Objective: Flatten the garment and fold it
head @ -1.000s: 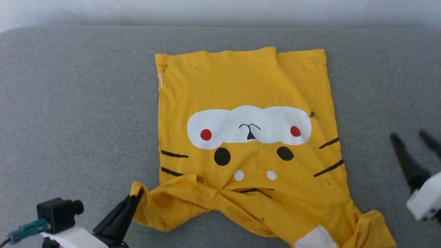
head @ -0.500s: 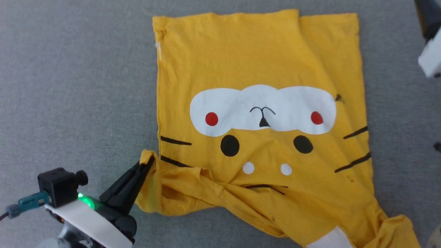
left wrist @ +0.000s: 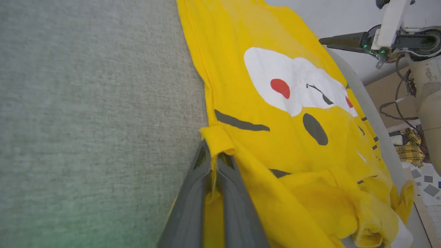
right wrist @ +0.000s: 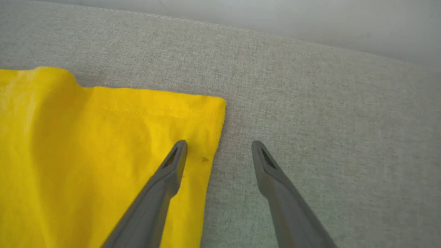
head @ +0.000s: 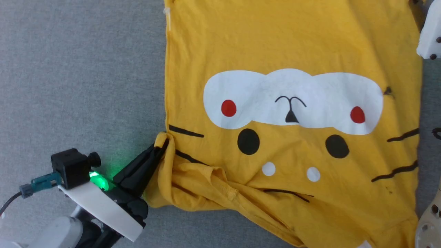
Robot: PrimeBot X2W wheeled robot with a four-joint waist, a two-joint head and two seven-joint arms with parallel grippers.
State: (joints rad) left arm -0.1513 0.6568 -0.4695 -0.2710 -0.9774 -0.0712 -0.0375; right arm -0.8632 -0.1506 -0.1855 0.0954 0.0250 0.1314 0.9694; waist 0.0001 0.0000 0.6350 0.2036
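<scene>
The robot needs to fold the garment (right wrist: 86, 155) evenly, so its right gripper should grab it next by its stitched hem corner (right wrist: 213, 111).
The garment (head: 293, 41), a bright yellow T-shirt with a white face print, red dots and black stripes, lies spread on the grey cushion, its near part bunched. My left gripper (head: 162, 147) is shut on a folded sleeve edge at the shirt's left side, by the black stripes. The left wrist view shows the same pinch, with yellow cloth (left wrist: 275, 144) between the fingertips of the left gripper (left wrist: 212, 156). My right gripper (right wrist: 218, 148) stands open just above the far right hem corner of the garment (right wrist: 86, 155), one finger over cloth, one over cushion.
The grey cushion (head: 79, 69) stretches wide to the left of the shirt. Its far edge meets a pale wall (right wrist: 310, 17). My right wrist's white housing (head: 429, 38) sits at the top right. Past the cushion's edge lie floor and a plaid cloth (left wrist: 411, 151).
The head camera has dipped closer. My left gripper has brought the sleeve down by the shirt's left edge. The right arm has swung from the near right to the far hem corner.
</scene>
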